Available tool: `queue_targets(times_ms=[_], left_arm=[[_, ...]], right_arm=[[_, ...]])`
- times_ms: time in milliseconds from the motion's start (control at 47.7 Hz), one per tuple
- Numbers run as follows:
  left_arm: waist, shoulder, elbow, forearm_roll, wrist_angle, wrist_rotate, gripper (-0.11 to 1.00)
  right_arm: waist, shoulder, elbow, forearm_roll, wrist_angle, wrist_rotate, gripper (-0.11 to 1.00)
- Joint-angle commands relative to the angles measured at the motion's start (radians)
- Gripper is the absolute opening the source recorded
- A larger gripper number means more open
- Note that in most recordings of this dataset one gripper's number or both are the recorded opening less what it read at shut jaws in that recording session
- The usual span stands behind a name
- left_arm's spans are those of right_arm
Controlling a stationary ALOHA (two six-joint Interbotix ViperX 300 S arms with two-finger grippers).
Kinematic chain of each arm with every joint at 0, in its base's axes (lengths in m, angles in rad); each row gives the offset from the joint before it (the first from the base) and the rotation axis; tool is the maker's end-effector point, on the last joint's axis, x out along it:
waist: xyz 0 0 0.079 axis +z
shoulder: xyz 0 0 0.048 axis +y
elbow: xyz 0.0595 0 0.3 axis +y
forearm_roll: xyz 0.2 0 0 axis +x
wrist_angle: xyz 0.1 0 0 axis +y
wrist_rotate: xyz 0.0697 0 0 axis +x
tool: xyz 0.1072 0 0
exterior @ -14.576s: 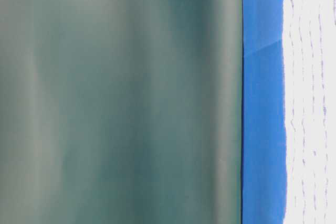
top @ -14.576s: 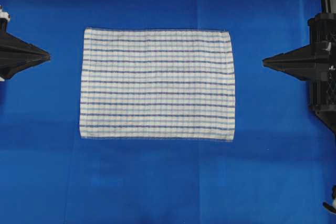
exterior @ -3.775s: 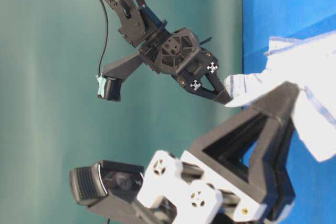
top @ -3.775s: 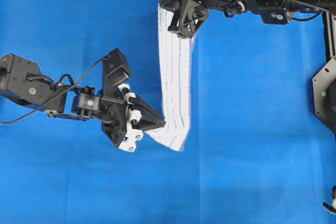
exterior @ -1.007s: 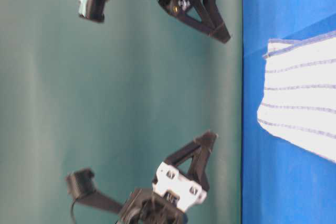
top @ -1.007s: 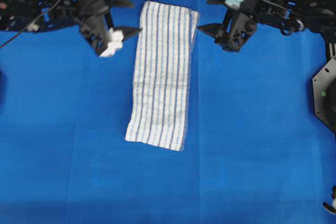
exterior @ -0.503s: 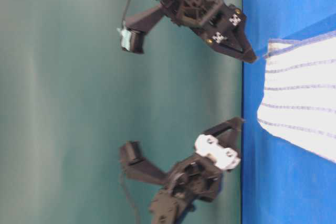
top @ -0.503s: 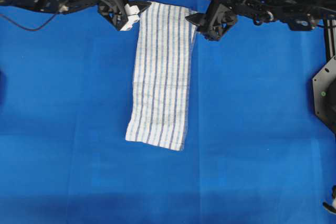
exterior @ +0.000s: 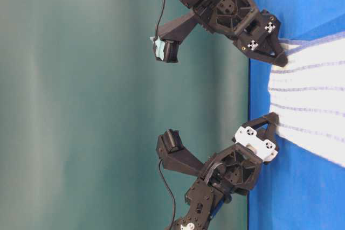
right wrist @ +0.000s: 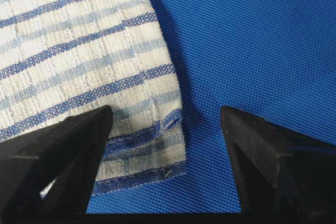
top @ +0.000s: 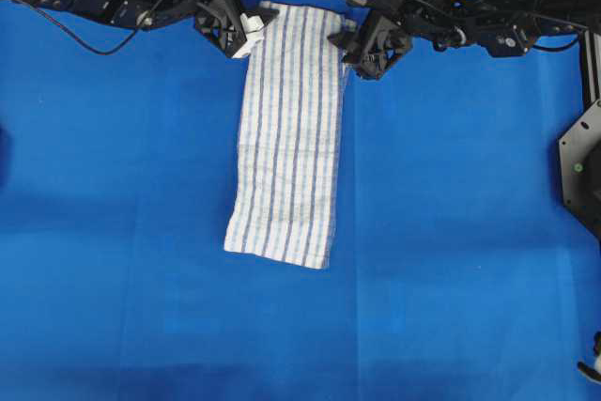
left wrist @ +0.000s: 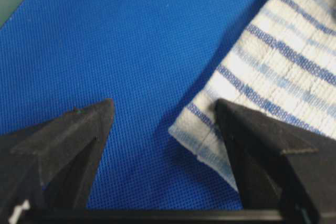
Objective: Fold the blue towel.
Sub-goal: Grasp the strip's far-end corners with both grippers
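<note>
I will use my left gripper next. The towel's long strip (top: 287, 152) lies flat on the tabletop, so I will grab the corner of its far short edge.
The blue-striped white towel (top: 289, 133) lies folded into a long narrow strip on the blue table covering (top: 451, 232), its short ends far and near. My left gripper (top: 257, 29) is open at the towel's far left corner. In the left wrist view (left wrist: 163, 103) that corner of the towel (left wrist: 278, 61) lies between the fingers, with the right finger (left wrist: 262, 145) over the cloth. My right gripper (top: 346, 52) is open at the far right corner. Its wrist view (right wrist: 165, 109) shows the hemmed corner of the towel (right wrist: 79, 51) inside the gap. The table-level view has both grippers, left (exterior: 269, 125) and right (exterior: 277, 57), low at the towel's (exterior: 312, 95) end.
A black arm base (top: 582, 166) stands at the right edge. A grey-green backdrop (exterior: 108, 100) lies behind the table's far edge. Bare blue covering surrounds the towel on both sides and in front.
Both grippers have come in from the sides and down onto the towel's two far corners. The towel has been folded into a long narrow strip.
</note>
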Motion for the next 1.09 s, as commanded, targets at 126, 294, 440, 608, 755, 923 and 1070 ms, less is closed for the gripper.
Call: queue_targets(times_ms=[126, 294, 440, 608, 755, 923, 1070], left_arm=[[-0.014, -0.009, -0.006, 0.003, 0.002, -0.003, 0.62], [-0.032, -0.012, 0.006, 0.003, 0.006, -0.002, 0.30], [-0.032, -0.018, 0.020, 0.003, 0.018, 0.000, 0.04], [-0.034, -0.034, 0.025, 0.002, 0.023, 0.002, 0.04], [-0.032, -0.051, 0.021, 0.003, 0.023, 0.003, 0.04], [-0.031, -0.078, 0.020, 0.003, 0.025, 0.005, 0.04], [-0.028, -0.112, 0.026, 0.003, 0.037, 0.005, 0.04]], right_arm=[[0.017, -0.009, -0.012, 0.011, -0.008, -0.003, 0.70], [0.028, -0.009, -0.012, 0.009, -0.003, -0.005, 0.28], [0.029, -0.011, -0.012, 0.009, 0.000, -0.005, 0.11], [0.029, -0.009, -0.025, 0.008, 0.000, -0.011, 0.11], [0.025, -0.009, -0.043, 0.006, -0.002, -0.017, 0.11], [0.014, -0.009, -0.060, 0.005, 0.003, -0.018, 0.11], [0.014, -0.014, -0.061, 0.005, 0.006, -0.020, 0.11]])
